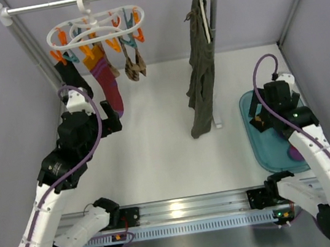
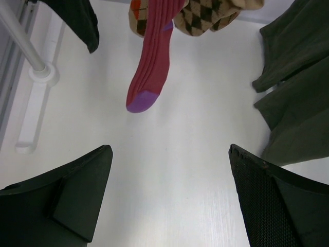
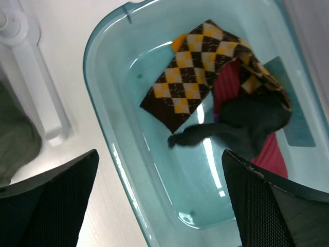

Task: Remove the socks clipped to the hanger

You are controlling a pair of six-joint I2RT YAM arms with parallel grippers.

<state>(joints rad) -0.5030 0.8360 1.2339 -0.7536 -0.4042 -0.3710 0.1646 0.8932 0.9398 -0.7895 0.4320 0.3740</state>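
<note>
I should next grab the striped magenta sock by its hanging magenta middle (image 1: 107, 83) with my right gripper, so the clip stays free for my left gripper to open.
The white peg hanger (image 1: 95, 23) hangs from the rail at the top left. A black sock (image 1: 71, 78), a striped magenta sock (image 1: 108, 82) and brown argyle socks (image 1: 134, 67) hang from its clips. My left gripper (image 1: 99, 118) is open and empty below the black and striped socks; its wrist view shows the striped sock (image 2: 151, 62), the argyle socks (image 2: 205, 15) and the black sock (image 2: 77, 20) ahead. My right gripper (image 1: 263, 120) is open and empty above the teal bin (image 3: 128, 170), which holds an argyle sock (image 3: 195, 82), a black sock (image 3: 247, 123) and a magenta sock (image 3: 270, 157).
A long olive-green garment (image 1: 202, 74) hangs from the right end of the rail and shows in the left wrist view (image 2: 293, 92). White rack posts (image 1: 27, 51) and a rack foot (image 2: 31, 110) stand at the left. The teal bin (image 1: 254, 141) sits at the right.
</note>
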